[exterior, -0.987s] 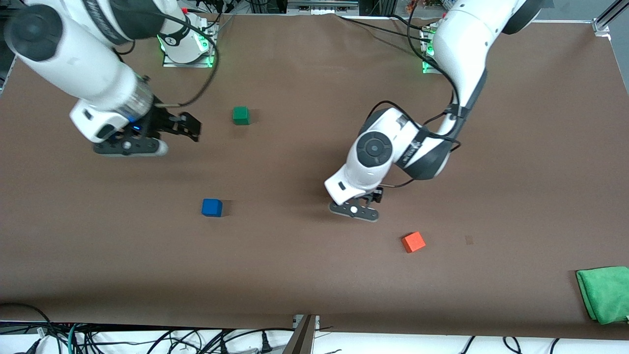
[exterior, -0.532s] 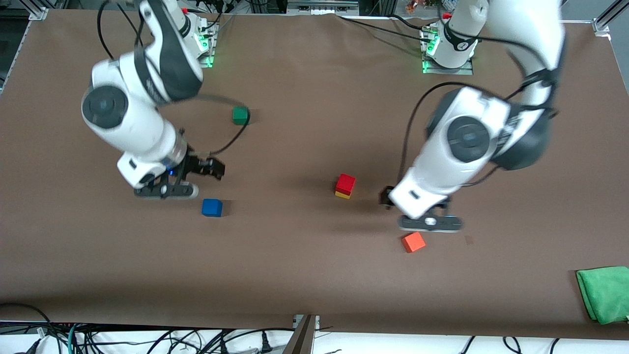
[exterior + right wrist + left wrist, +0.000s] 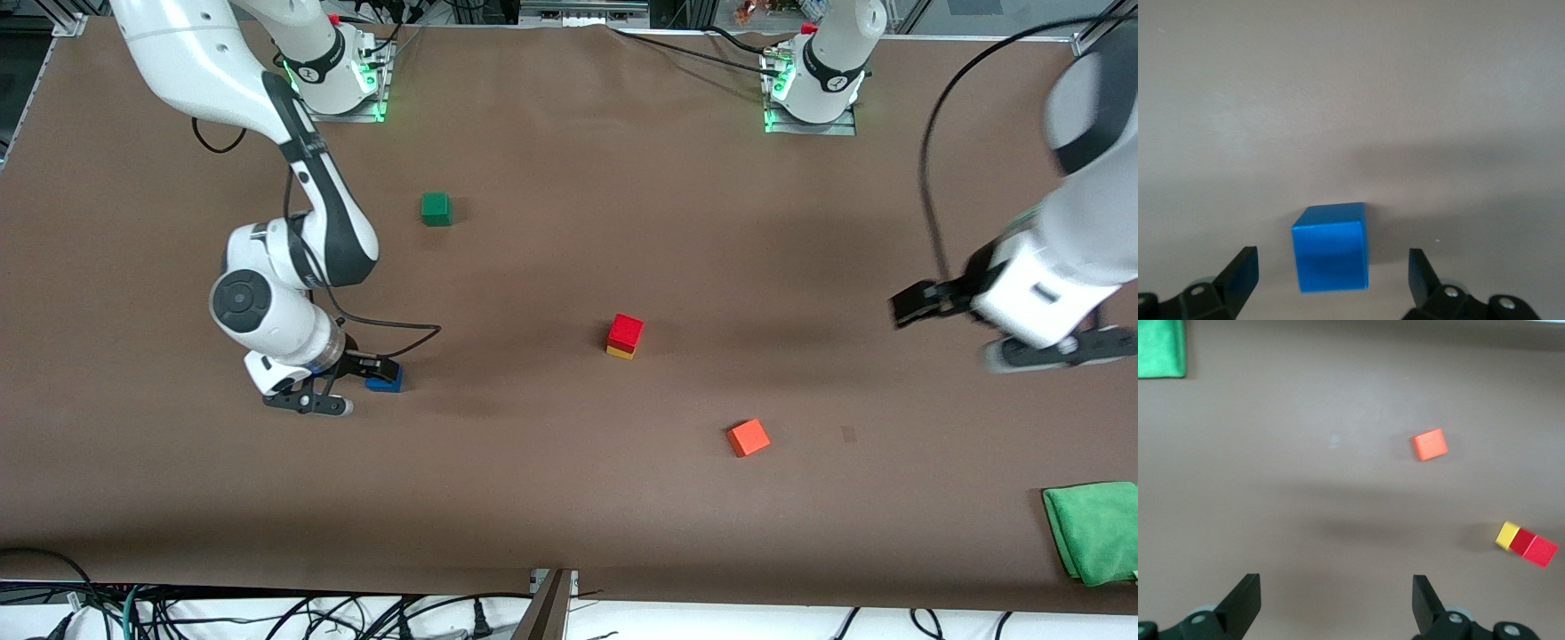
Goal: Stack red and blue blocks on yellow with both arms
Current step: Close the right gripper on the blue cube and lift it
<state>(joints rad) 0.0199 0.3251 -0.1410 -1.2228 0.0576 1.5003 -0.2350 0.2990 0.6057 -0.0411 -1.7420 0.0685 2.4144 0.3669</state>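
Observation:
I will grab the blue block [image 3: 389,385] by two opposite sides with my right gripper next, to top the red and yellow stack [image 3: 624,335].
The red block [image 3: 627,328] sits on the yellow block [image 3: 621,352] in the middle of the table. In the left wrist view the red block [image 3: 1536,549] and the yellow block [image 3: 1507,535] show with nothing touching them. The blue block [image 3: 389,385] lies on the table toward the right arm's end. My right gripper [image 3: 375,368] is low over it, and the blue block [image 3: 1331,248] lies between the spread fingers [image 3: 1239,272] of the open right gripper [image 3: 1330,267], untouched. My left gripper [image 3: 918,305] is open and empty above the table at the left arm's end; its own view shows the left gripper [image 3: 1335,603] over bare table.
An orange cube [image 3: 748,437] lies nearer the front camera than the stack. A green cube [image 3: 435,209] lies farther from the camera than the blue block. A folded green cloth [image 3: 1093,530] rests at the front corner of the left arm's end.
My right gripper has swung down from near the green cube to the blue block. My left arm has left the red block on the yellow one and pulled away toward its own end.

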